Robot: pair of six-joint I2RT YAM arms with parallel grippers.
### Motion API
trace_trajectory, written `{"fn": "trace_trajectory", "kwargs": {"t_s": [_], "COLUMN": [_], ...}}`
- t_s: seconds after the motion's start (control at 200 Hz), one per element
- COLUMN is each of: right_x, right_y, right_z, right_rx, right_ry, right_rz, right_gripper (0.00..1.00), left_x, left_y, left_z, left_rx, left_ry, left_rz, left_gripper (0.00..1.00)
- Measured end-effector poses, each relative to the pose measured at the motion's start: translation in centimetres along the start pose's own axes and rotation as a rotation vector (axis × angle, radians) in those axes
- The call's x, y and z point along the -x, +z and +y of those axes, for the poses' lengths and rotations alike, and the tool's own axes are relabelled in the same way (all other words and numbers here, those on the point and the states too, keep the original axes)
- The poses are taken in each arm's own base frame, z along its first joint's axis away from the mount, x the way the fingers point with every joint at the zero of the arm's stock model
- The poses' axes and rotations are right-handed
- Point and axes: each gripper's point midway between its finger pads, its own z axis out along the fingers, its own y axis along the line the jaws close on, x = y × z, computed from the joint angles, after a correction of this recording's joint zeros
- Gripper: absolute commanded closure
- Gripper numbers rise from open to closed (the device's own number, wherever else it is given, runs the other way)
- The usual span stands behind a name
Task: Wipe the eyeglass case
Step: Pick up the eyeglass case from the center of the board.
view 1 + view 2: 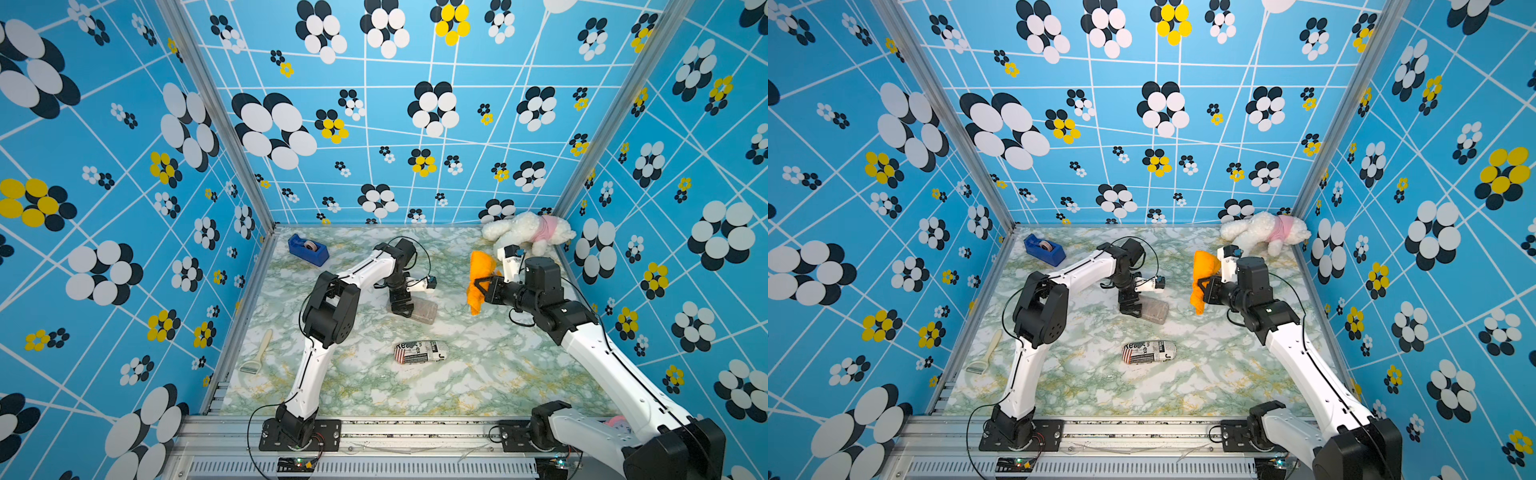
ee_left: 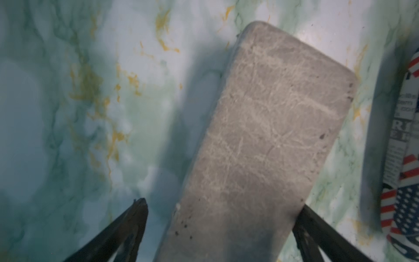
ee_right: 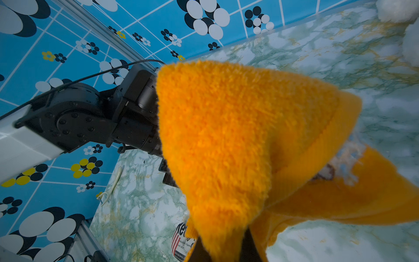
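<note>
My left gripper should grab the grey eyeglass case's near end across its long edges, so the rest is left to wipe.
The eyeglass case (image 1: 424,310) (image 1: 1155,312) is a grey, scratched rectangular box lying flat on the marble table. My left gripper (image 1: 401,308) (image 1: 1129,308) points down over its near end. In the left wrist view the case (image 2: 267,136) runs between the fingers of the open left gripper (image 2: 222,204). One finger stands clear of the case and the other sits right at its edge. My right gripper (image 1: 478,286) (image 1: 1203,286) hangs in the air to the right, shut on an orange cloth (image 1: 478,266) (image 1: 1203,266) (image 3: 226,136) that hangs from its jaws.
A newspaper-print case (image 1: 420,352) (image 1: 1148,352) (image 2: 405,158) lies nearer the front. A blue tape dispenser (image 1: 308,249) sits at the back left and a white plush dog (image 1: 528,232) at the back right. A cream peeler (image 1: 257,353) lies by the left wall.
</note>
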Motion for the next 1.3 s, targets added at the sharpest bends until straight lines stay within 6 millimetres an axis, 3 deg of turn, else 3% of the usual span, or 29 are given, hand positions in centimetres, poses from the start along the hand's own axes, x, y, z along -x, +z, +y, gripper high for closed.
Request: {"fn": "trace_trajectory", "kwargs": {"t_s": [0.175, 0.325, 1.089, 1.299], "right_x": [-0.1, 0.1, 0.0, 0.0], "right_y": [0.4, 0.5, 1.0, 1.0], "right_z": [-0.2, -0.1, -0.4, -0.4], "right_rx": [-0.006, -0.005, -0.010, -0.010], "right_ry": [0.008, 0.008, 0.017, 0.021], "right_rz": [0.013, 0.010, 0.024, 0.024], "right_gripper": [1.00, 1.00, 1.00, 1.00], "left_x": [-0.9, -2.0, -3.1, -3.1], "left_y": [-0.6, -0.8, 0.3, 0.4], "left_z": [0.6, -0.5, -1.6, -2.1], "left_rx": [-0.004, -0.024, -0.035, -0.037], "left_ry": [0.004, 0.004, 0.010, 0.006], "left_rz": [-0.019, -0.017, 0.010, 0.015], "left_gripper": [0.02, 0.03, 0.12, 0.30]}}
